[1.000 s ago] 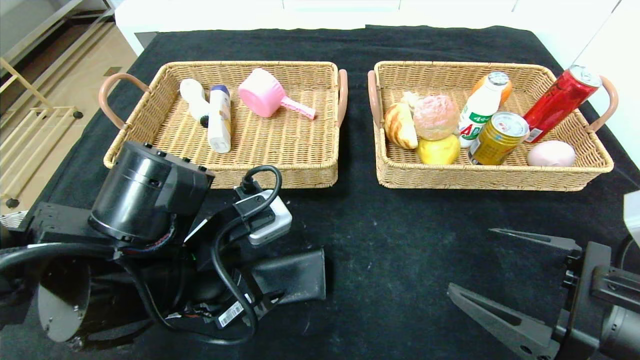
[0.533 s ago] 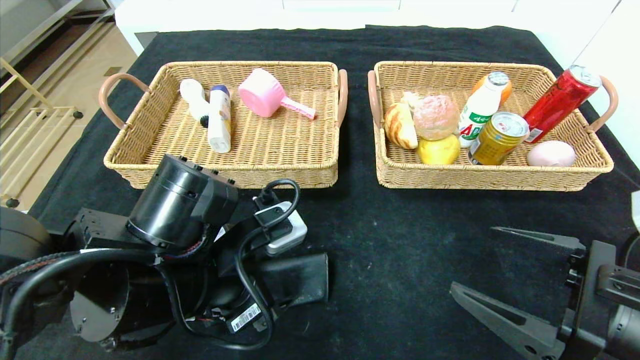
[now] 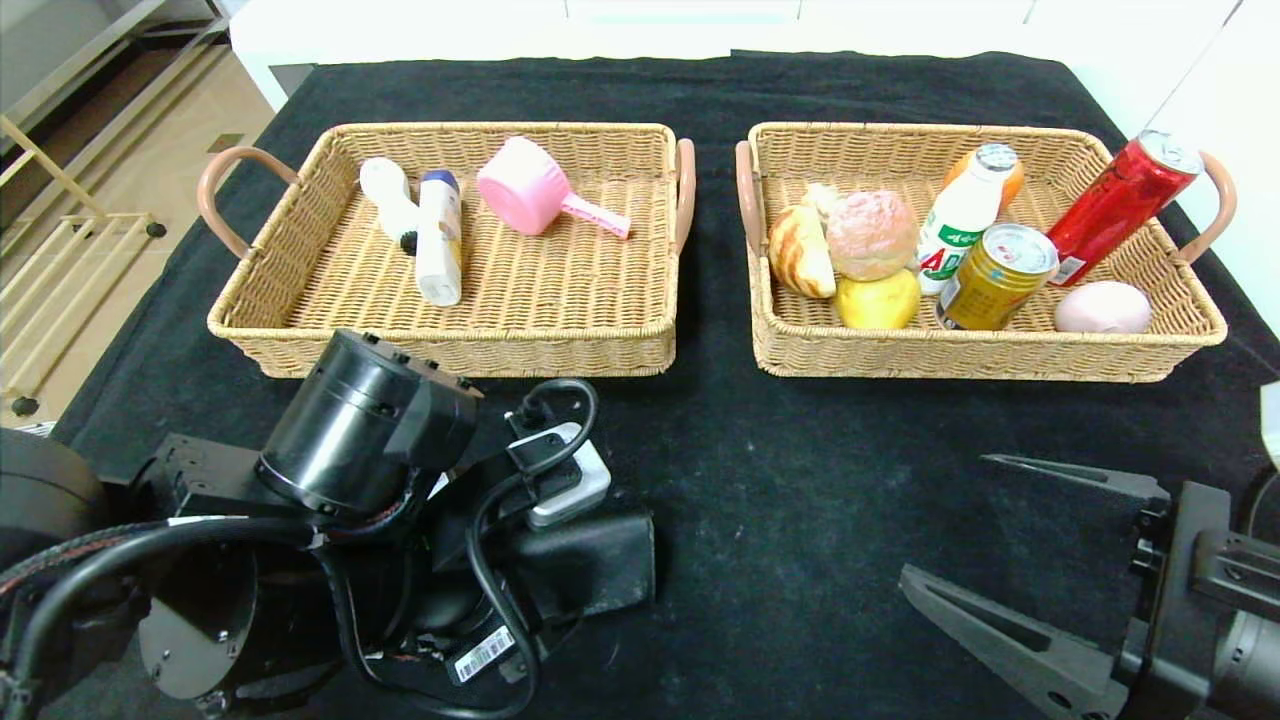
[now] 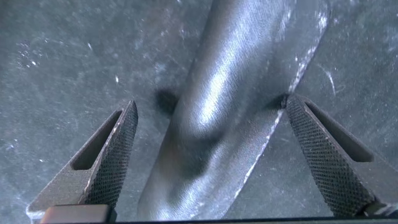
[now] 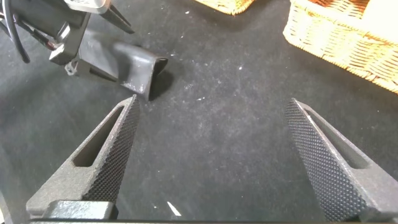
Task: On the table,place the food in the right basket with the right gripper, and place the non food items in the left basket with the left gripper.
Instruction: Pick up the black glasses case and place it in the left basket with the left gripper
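The dark object reaches end to end past the opening between the fingers. I should close my left gripper across the object's narrow middle (image 4: 227, 112) next, on its long edges.
A dark grey, glossy, flattened object (image 3: 590, 560) lies on the black cloth near the front left; its kind I cannot tell. In the left wrist view that dark object (image 4: 217, 118) runs between the fingers of my left gripper (image 4: 210, 102), which is open and straddles it, with one fingertip (image 4: 292, 115) at its edge. In the head view the left arm covers those fingers. My right gripper (image 3: 942, 518) hangs open over bare cloth at the front right, holding nothing. The right wrist view shows the right gripper (image 5: 211, 101) and the dark object (image 5: 134, 65) farther off.
The left basket (image 3: 440, 345) holds a white bottle (image 3: 388, 195), a white tube (image 3: 438, 240) and a pink scoop (image 3: 530, 195). The right basket (image 3: 980, 360) holds bread (image 3: 800, 250), a bun (image 3: 870, 232), a lemon (image 3: 880, 300), a drink bottle (image 3: 958, 235), a gold can (image 3: 995, 278), a red can (image 3: 1120, 205) and a pink oval (image 3: 1102, 308).
My left arm has shifted to the right and towards the table's front edge, coming down over the dark object. The right arm has barely moved and both grippers stay open.
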Controlling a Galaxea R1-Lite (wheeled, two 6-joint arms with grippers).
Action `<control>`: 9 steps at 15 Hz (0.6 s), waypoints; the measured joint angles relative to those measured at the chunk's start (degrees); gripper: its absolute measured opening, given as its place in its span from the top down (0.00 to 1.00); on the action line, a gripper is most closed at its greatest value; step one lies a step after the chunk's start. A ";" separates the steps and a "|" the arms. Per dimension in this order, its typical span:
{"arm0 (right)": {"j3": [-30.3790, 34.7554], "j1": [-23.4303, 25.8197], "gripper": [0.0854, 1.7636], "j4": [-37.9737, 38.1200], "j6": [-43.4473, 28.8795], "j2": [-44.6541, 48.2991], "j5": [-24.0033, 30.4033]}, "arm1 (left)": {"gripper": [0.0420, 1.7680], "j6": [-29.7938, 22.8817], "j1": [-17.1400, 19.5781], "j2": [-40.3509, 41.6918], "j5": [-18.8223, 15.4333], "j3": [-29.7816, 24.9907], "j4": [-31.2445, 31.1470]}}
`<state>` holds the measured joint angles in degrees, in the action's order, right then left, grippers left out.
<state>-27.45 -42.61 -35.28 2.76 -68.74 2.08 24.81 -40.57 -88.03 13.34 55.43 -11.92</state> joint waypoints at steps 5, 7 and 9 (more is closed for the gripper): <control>0.04 0.00 0.03 0.00 -0.01 -0.18 0.00 | 0.46 -0.06 0.06 -0.06 -0.02 -0.15 0.05; 0.04 0.00 0.03 -0.02 0.00 -0.22 0.00 | 0.56 -0.06 0.13 -0.04 0.02 -0.20 0.11; 0.04 0.00 0.03 -0.02 0.02 -0.24 0.00 | 0.80 -0.06 0.20 -0.01 0.06 -0.41 0.29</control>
<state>-27.42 -42.61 -35.30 2.78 -68.99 2.08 24.75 -40.38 -88.04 13.40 55.02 -11.63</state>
